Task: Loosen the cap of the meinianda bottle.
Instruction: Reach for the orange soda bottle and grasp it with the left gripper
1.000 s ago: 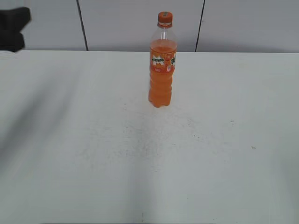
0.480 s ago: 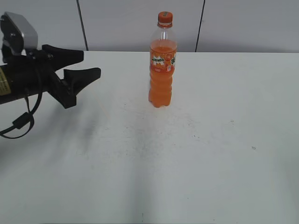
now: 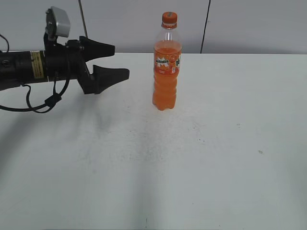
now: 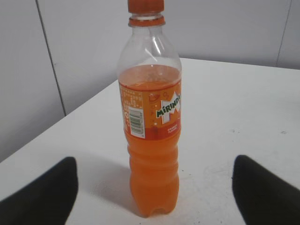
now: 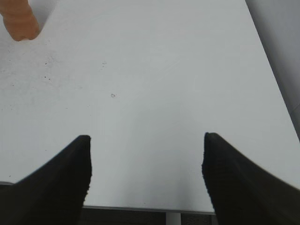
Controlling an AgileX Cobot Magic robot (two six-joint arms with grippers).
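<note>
The bottle should be held by its labelled middle [image 3: 166,67] next, so my left gripper will grab it there. That leaves the bottle's orange cap [image 3: 169,17] free to twist.
The meinianda bottle [image 3: 166,72] stands upright on the white table [image 3: 192,163], toward the back middle. It is clear plastic with orange drink and an orange label. Its orange cap [image 3: 169,18] sits on top. My left gripper [image 3: 121,61] is open and empty, left of the bottle at label height, pointing at it with a gap between. In the left wrist view the bottle [image 4: 152,126] stands ahead between my open fingers [image 4: 44,194], and the cap [image 4: 146,5] is cut by the top edge. My right gripper [image 5: 146,154] is open and empty over the table's near right edge; only the bottle's base [image 5: 19,21] shows there.
A grey panelled wall [image 3: 240,24] runs behind the table's far edge. In the right wrist view the table's front edge [image 5: 140,207] lies just under the fingers and its right edge [image 5: 276,84] is close. The right arm is out of the exterior view.
My left arm has come in from the left edge, moving right and down toward the bottle, with its jaws open. The bottle has not moved.
</note>
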